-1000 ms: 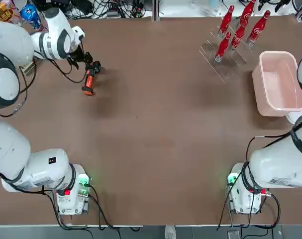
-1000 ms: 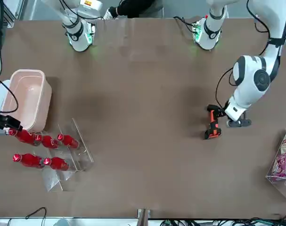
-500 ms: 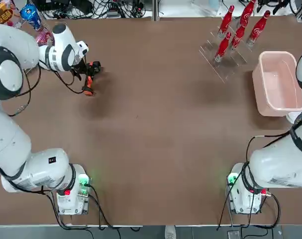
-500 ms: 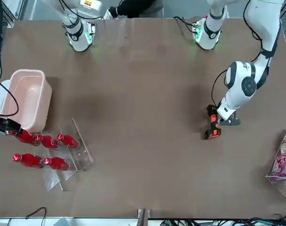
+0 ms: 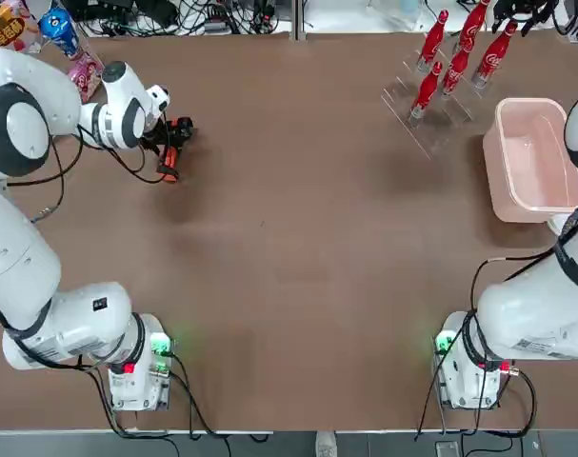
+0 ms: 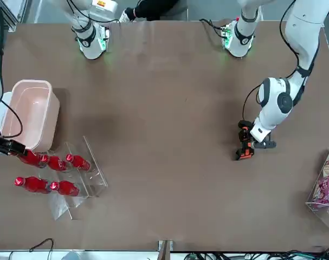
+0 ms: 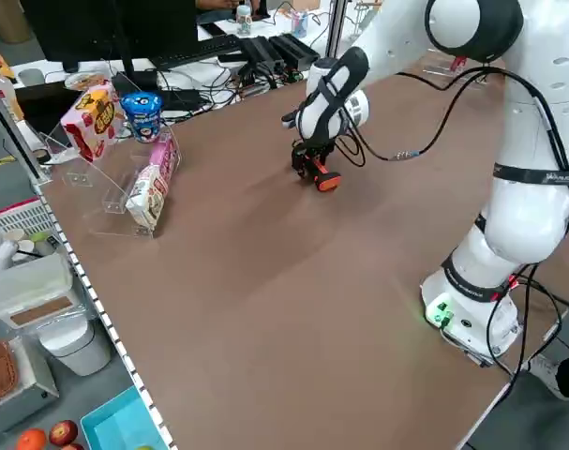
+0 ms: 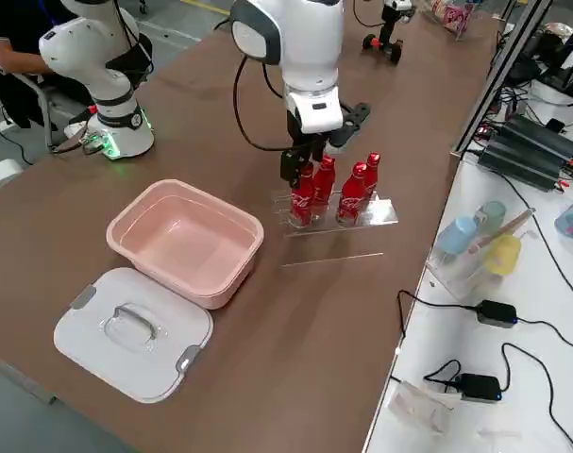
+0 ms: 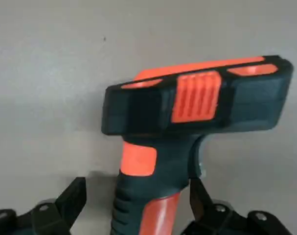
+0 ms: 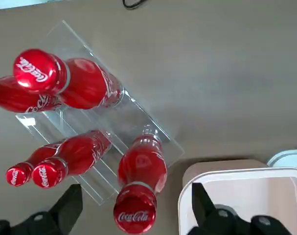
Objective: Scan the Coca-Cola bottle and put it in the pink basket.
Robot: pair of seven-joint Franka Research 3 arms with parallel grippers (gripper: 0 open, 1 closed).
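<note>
My right gripper needs to grab the bottle by its capped neck [image 10: 138, 191] next, because the clear rack closes around the bottle's lower body.
Several red Coca-Cola bottles stand in a clear rack; the Coca-Cola bottle [image 10: 141, 171] nearest the pink basket [image 5: 491, 157] has its cap between the fingers of my right gripper [image 10: 136, 208]. The gripper is open, with gaps on both sides of the cap. In the right side view the right gripper [image 8: 300, 165] hangs over that bottle [image 8: 302, 198]. At the far left, my left gripper [image 9: 136, 200] straddles the handle of the orange-and-black scanner [image 9: 187, 105], which lies on the table [image 5: 170, 152]. Its fingers are apart, with a gap on one side.
A white lid [image 8: 135, 330] lies flat beside the pink basket on its right side. The clear rack [image 5: 427, 105] sits beside the basket at the table's far edge. A clear stand with snack packs [image 7: 125, 159] is at the far left corner.
My left arm has swung in and lowered its gripper over the scanner's handle, with the fingers drawing slightly closer. The right gripper has stayed over the bottle by the basket.
</note>
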